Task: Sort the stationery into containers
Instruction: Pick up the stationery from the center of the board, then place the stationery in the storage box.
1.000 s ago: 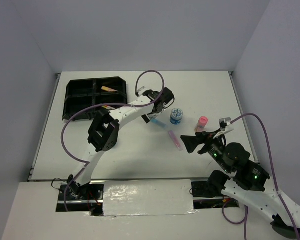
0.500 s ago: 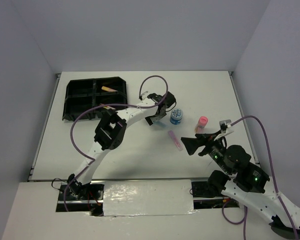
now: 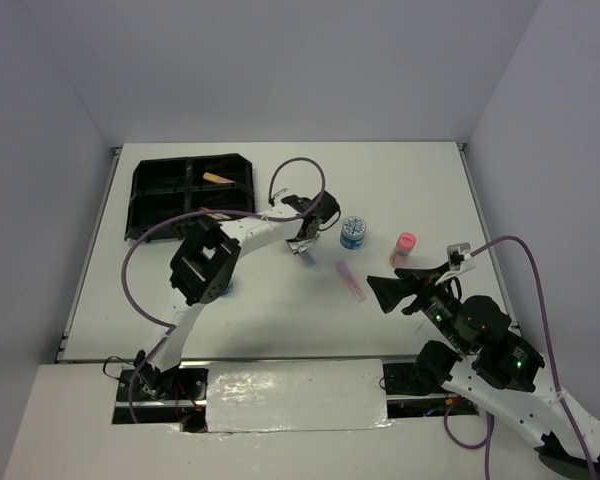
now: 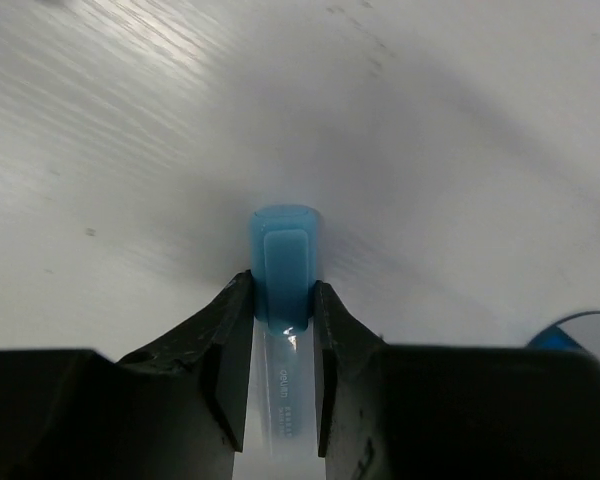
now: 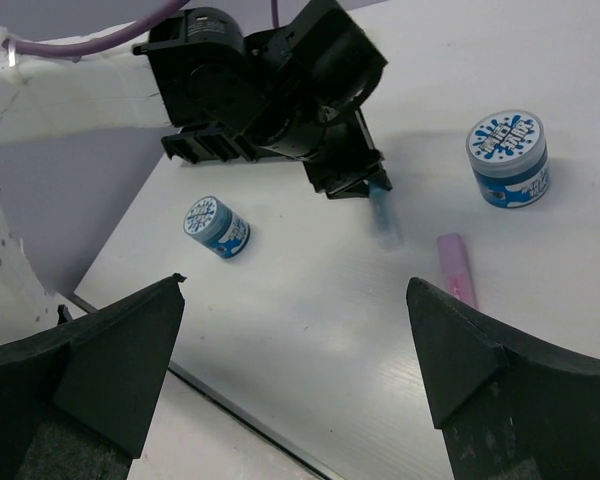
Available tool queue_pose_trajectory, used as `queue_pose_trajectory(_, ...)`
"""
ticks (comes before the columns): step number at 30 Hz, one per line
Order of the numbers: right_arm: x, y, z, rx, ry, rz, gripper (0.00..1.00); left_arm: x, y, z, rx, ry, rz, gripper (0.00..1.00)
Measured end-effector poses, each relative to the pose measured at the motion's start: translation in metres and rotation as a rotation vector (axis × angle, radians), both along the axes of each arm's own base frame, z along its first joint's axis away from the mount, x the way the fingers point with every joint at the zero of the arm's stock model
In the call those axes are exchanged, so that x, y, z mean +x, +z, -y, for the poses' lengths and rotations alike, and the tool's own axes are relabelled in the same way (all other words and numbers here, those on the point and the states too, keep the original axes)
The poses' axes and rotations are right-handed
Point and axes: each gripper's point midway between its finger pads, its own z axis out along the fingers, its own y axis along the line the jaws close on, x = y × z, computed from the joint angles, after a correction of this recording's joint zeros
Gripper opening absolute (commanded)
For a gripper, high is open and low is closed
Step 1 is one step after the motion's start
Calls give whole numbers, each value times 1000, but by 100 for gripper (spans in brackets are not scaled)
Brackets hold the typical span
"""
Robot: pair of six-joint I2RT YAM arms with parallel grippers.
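Note:
The whole blue marker would come up off the table if I lifted my left gripper now, because both its fingers pinch the marker's cap from either side.
My left gripper is shut on a blue marker, its jaws pressing both sides of the cap; the marker's clear barrel runs back between them. From above, that gripper is mid-table, just left of an upright blue tub. A pink marker lies nearer me and a pink-capped bottle stands to the right. The black tray sits far left with an orange marker in a back compartment. My right gripper hangs open and empty above the table.
A second blue tub stands upright below the left arm in the right wrist view. The left arm's purple cable loops above the table. Grey walls close in the table at the back and sides.
The left gripper's jaws have closed from wide apart onto the blue marker, and the hand shifted slightly toward me. The right arm has barely moved.

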Motion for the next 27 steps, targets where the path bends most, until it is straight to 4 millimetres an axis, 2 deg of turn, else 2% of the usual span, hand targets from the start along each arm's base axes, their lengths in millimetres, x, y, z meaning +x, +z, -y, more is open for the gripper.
queue_pose_trajectory(3, 0, -1, 0, -3, 0, -1, 100, -5, 3, -20, 4, -23, -2, 0)
queue_pose_trajectory(5, 0, -1, 0, -5, 0, -3, 100, -2, 17, -34, -20, -24, 29, 0)
queue_pose_trajectory(8, 0, -2, 0, -9, 1, -2, 100, 16, 60, -52, -86, -7, 130, 0)
queue_pose_trajectory(10, 0, -3, -1, -16, 5, -8, 100, 37, 103, -70, -150, 42, 237, 0)
queue_pose_trajectory(13, 2, -8, -6, -40, 17, -23, 100, 72, 162, -115, -216, 144, 401, 0)
queue_pose_trajectory(15, 3, -10, -10, -54, 27, -31, 100, 93, 182, -148, -228, 215, 476, 0)
queue_pose_trajectory(18, 5, -13, -15, -77, 40, -34, 100, 122, 188, -200, -198, 297, 545, 0)
queue_pose_trajectory(20, 6, -14, -19, -88, 51, -35, 100, 136, 183, -221, -178, 323, 563, 0)
queue_pose_trajectory(22, 8, -15, -22, -96, 58, -34, 100, 151, 174, -233, -160, 329, 566, 0)
queue_pose_trajectory(27, 12, -25, -32, -134, 81, -52, 100, 185, 149, -251, -129, 322, 559, 11)
